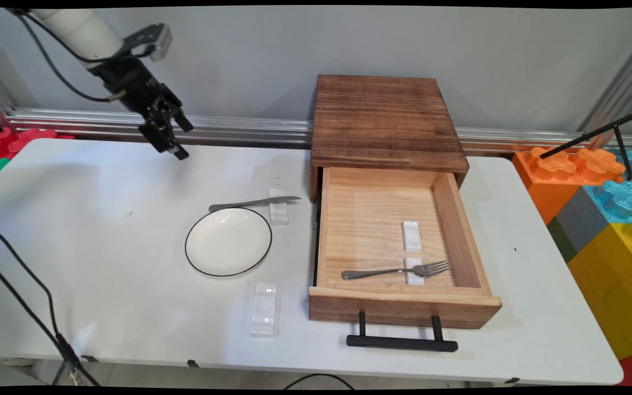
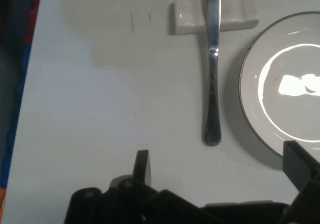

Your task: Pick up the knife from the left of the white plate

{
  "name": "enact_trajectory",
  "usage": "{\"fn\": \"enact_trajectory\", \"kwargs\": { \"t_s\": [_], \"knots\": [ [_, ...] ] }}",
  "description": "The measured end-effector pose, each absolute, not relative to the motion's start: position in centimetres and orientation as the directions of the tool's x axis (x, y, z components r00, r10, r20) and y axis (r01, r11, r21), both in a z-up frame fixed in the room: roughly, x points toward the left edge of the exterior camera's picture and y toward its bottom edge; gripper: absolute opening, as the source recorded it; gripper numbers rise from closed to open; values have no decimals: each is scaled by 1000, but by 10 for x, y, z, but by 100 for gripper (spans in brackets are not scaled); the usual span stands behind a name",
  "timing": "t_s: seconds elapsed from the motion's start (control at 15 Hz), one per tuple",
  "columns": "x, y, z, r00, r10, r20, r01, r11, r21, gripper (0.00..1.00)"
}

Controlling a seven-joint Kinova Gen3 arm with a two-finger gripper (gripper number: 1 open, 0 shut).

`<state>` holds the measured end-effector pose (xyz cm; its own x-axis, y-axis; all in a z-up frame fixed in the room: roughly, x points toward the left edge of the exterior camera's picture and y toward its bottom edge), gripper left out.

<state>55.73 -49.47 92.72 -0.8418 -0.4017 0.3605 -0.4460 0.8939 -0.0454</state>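
The metal table knife goes on the drawer's free white rest, so I will grab its handle point(image 1: 235, 205) next.
My gripper point(image 1: 176, 140) hangs open and empty above the table's far left part. In the hand view the gripper point(image 2: 220, 169) has its fingers point(image 2: 142, 165) wide apart over bare table. Nearest to it lies a metal knife point(image 1: 253, 203) point(image 2: 213, 69), its blade propped on a small white rest point(image 1: 278, 211) point(image 2: 187, 15). A white plate with a dark rim point(image 1: 228, 241) point(image 2: 280, 84) sits just beside the knife. Further right, an open wooden drawer point(image 1: 458, 230) holds a fork point(image 1: 398, 270) lying across a white rest point(image 1: 413, 278), with a second rest point(image 1: 411, 236) behind it.
The drawer belongs to a dark wooden box point(image 1: 384, 118), and its black handle point(image 1: 402, 343) juts toward the table's front edge. Another white rest point(image 1: 265, 308) lies in front of the plate. Coloured foam blocks point(image 1: 596, 192) stand right of the table.
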Motion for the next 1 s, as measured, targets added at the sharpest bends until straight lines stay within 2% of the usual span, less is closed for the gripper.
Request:
{"fn": "enact_trajectory", "kwargs": {
  "t_s": [1.0],
  "knots": [
    [482, -550, 867, -882, -369, 295, -394, 918, -31, 100]
  ]
}}
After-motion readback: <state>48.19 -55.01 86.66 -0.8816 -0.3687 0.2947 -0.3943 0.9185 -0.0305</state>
